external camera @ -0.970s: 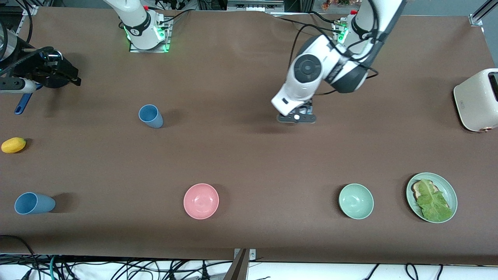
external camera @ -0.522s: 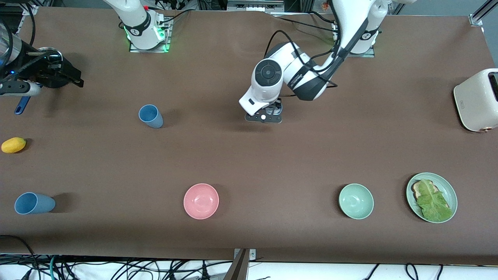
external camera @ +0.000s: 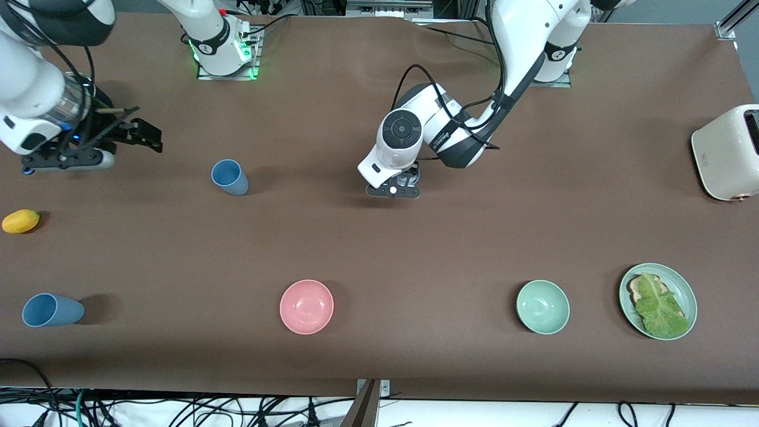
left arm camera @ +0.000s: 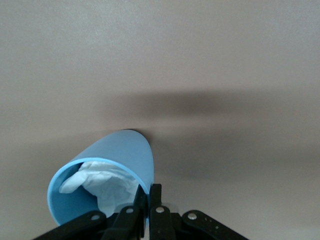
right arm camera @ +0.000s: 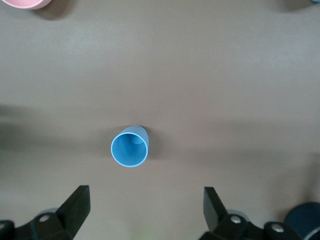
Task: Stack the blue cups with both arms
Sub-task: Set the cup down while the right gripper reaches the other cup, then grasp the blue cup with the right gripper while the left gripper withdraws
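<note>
The blue cup's base (left arm camera: 133,135) meets its dark shadow on the tabletop below my fingers and the cup would stand, so my left gripper should release it.
My left gripper (external camera: 394,188) hangs low over the middle of the table. It is shut on the rim of a blue cup (left arm camera: 125,155) with crumpled white paper inside, one finger in and one out (left arm camera: 149,192). This cup is hidden under the hand in the front view. A second blue cup (external camera: 230,177) stands upright toward the right arm's end of the table. My right gripper (external camera: 133,133) is open and empty, up in the air beside this cup, which shows between its fingers in the right wrist view (right arm camera: 129,146). A third blue cup (external camera: 52,309) stands near the front edge.
A pink bowl (external camera: 306,306), a pale green bowl (external camera: 542,306) and a green plate (external camera: 679,277) with toast and lettuce stand along the front. A cream toaster (external camera: 726,151) stands at the left arm's end. A yellow fruit (external camera: 21,220) lies at the right arm's end.
My left gripper has carried its cup toward the right arm's end of the table. My right gripper has swung in toward the second blue cup.
</note>
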Robot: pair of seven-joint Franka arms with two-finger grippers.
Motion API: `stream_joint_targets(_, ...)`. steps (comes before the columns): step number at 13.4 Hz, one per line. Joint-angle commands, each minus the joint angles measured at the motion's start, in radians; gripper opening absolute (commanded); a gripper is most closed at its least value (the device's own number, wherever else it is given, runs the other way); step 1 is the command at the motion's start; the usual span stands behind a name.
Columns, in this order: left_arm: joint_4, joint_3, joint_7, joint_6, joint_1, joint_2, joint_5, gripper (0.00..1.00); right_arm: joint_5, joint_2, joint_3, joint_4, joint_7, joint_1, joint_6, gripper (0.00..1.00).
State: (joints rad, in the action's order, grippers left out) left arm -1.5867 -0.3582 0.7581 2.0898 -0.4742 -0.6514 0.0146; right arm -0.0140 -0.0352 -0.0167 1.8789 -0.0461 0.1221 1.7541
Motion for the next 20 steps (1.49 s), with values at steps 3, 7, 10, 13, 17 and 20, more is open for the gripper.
stream_joint_targets(3, 0.031, 0.007, -0.003, -0.001, -0.014, -0.019, 0.004, 0.00, -0.009, -0.003, 0.031, 0.153, -0.011, -0.007, 0.160, 1.00)
stream_joint_targets(7, 0.030, 0.004, 0.010, -0.011, -0.009, -0.004, 0.001, 1.00, -0.006, 0.035, 0.032, 0.253, -0.005, -0.007, 0.297, 1.00)
stream_joint_targets(10, 0.031, 0.002, 0.009, -0.062, -0.007, 0.041, -0.001, 1.00, -0.006, 0.080, 0.032, 0.292, 0.000, -0.007, 0.373, 1.00)
stream_joint_targets(13, 0.037, 0.005, -0.011, -0.198, 0.000, 0.139, 0.002, 1.00, -0.006, 0.100, 0.034, 0.373, 0.005, -0.007, 0.494, 1.00)
stream_joint_targets(17, 0.056, 0.018, -0.124, -0.335, 0.075, 0.241, 0.101, 1.00, -0.006, 0.127, 0.037, 0.422, 0.003, -0.005, 0.562, 1.00)
stream_joint_targets(20, 0.060, 0.012, -0.308, -0.410, 0.199, 0.312, 0.123, 1.00, -0.008, 0.129, 0.047, 0.457, 0.003, -0.007, 0.582, 1.00)
